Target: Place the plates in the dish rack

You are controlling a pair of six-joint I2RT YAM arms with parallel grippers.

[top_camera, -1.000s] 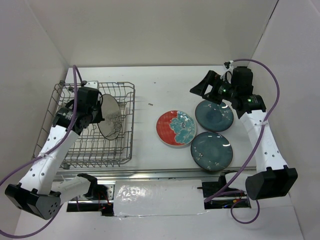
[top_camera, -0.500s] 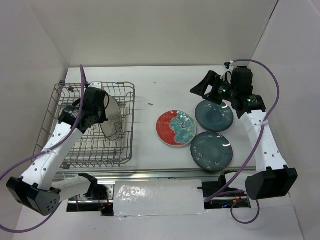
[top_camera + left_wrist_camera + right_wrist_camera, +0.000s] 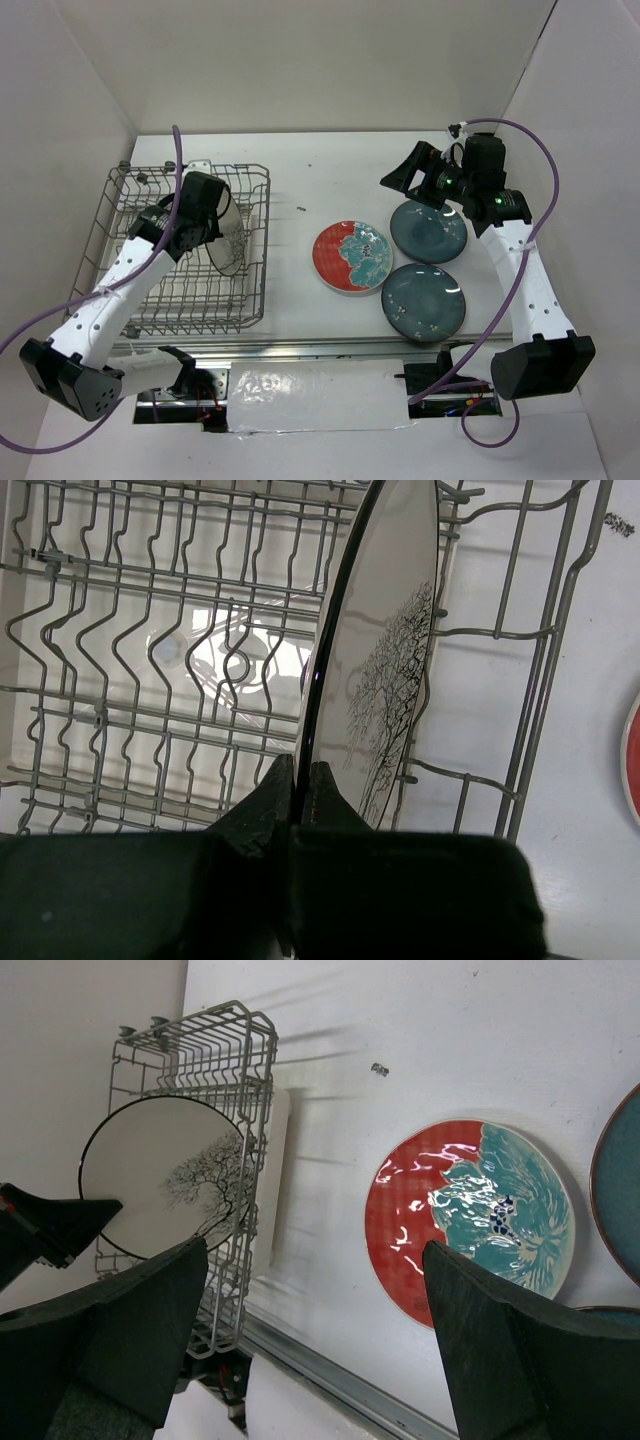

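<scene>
The cream plate [image 3: 230, 245] sits down among the rack's wires and would stay standing on edge. My left gripper should release it.
My left gripper [image 3: 212, 222] is shut on the rim of the cream plate [image 3: 230, 245], which it holds on edge inside the right part of the dish rack [image 3: 100, 215]. In the left wrist view the fingertips pinch the plate's [image 3: 385, 660] dark rim above the rack's tines [image 3: 150, 630], gripper [image 3: 300, 775]. The red plate with teal flowers [image 3: 352, 256] lies flat on the table. Two dark teal plates [image 3: 428, 230] [image 3: 423, 300] lie flat to its right. My right gripper [image 3: 395, 178] is open and empty, hovering above the far teal plate's left edge, gripper [image 3: 315, 1248].
The right wrist view shows the red plate [image 3: 470, 1220], the rack [image 3: 240, 1050] and the cream plate [image 3: 160, 1175]. A small dark speck [image 3: 301, 209] lies on the table between rack and plates. White walls enclose the table on three sides.
My left arm has moved right and slightly farther back within the rack, carrying the cream plate and turning it more on edge. The right arm has not moved.
</scene>
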